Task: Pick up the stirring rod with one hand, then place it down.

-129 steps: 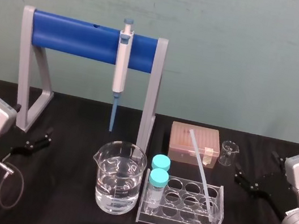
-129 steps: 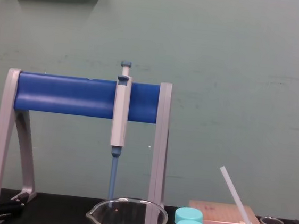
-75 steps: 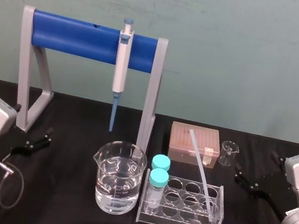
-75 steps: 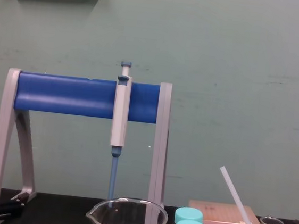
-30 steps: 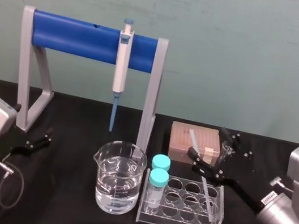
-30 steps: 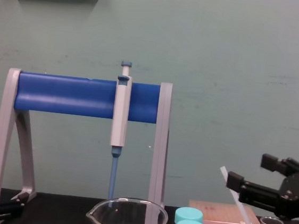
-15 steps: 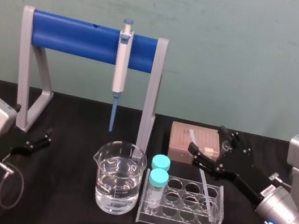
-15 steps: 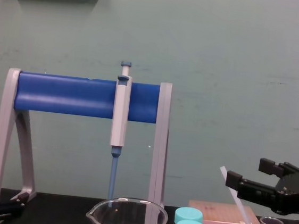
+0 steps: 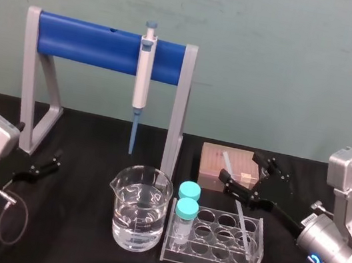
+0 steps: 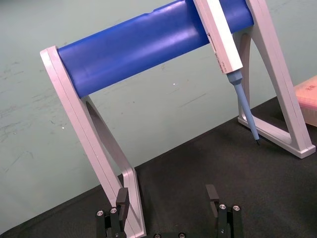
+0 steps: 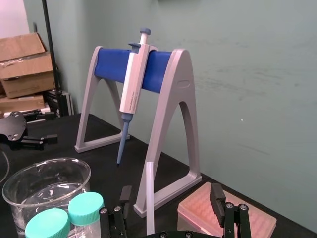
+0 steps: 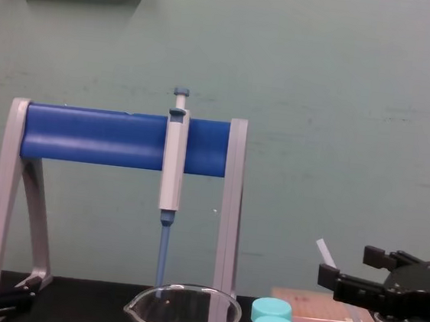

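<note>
Next, my right gripper grabs the stirring rod by its upper part (image 12: 333,266), since the rod's lower end is down in the clear tube rack (image 12: 323,320).
The stirring rod (image 9: 241,218) is a thin translucent-white stick leaning in the clear tube rack (image 9: 209,256), its top end tilted back and to the left. My right gripper (image 9: 239,166) hangs open around the rod's upper part. In the right wrist view the rod (image 11: 150,198) stands between the two black fingers (image 11: 216,195), closer to one and touching neither. From the chest, the rod's tip (image 12: 324,251) pokes up just beside the right gripper (image 12: 350,271). My left gripper (image 9: 51,161) rests open at the far left of the table, with nothing in it (image 10: 167,198).
A grey and blue pipette stand (image 9: 96,44) holds a blue-tipped pipette (image 9: 143,79) at the back. A large beaker of water (image 9: 138,210) and two teal-capped vials (image 9: 186,205) stand left of the rod. A pink tip box (image 9: 214,165) sits behind the rack.
My right arm has swung in from the table's right side, and its open gripper has shifted left and slightly up around the rod's top. The rod and left arm have not moved.
</note>
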{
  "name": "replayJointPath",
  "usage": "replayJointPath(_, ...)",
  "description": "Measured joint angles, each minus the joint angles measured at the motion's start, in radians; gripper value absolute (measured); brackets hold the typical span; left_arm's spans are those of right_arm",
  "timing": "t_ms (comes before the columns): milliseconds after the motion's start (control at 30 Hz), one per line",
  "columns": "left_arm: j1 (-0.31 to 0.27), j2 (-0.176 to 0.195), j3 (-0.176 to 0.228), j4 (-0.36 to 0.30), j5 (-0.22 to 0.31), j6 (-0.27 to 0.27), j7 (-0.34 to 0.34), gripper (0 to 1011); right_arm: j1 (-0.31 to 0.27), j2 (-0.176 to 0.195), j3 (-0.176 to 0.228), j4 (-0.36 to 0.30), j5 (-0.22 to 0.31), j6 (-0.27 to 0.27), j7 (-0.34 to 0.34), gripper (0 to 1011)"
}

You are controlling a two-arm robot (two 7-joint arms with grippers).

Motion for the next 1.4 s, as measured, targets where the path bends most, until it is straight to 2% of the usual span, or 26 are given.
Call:
replayJointPath(333, 0.000, 0.000, 0.000, 0.000, 0.000, 0.000, 0.000, 1000, 0.039, -0.033, -0.002, 0.067, -0.013, 0.018, 0.058, 1003)
replayJointPath(567, 0.000, 0.000, 0.000, 0.000, 0.000, 0.000, 0.000, 1000, 0.050, -0.046, 0.002, 0.090, -0.028, 0.024, 0.070, 1003)
replayJointPath(1167, 0.000, 0.000, 0.000, 0.000, 0.000, 0.000, 0.000, 1000, 0.050, -0.044, 0.002, 0.088, -0.025, 0.024, 0.070, 1003)
replayJointPath(1367, 0.000, 0.000, 0.000, 0.000, 0.000, 0.000, 0.000, 1000, 0.049, -0.044, 0.001, 0.088, -0.025, 0.024, 0.070, 908)
replayJointPath(1400, 0.000, 0.000, 0.000, 0.000, 0.000, 0.000, 0.000, 1000, 0.049, -0.044, 0.001, 0.087, -0.024, 0.024, 0.070, 828)
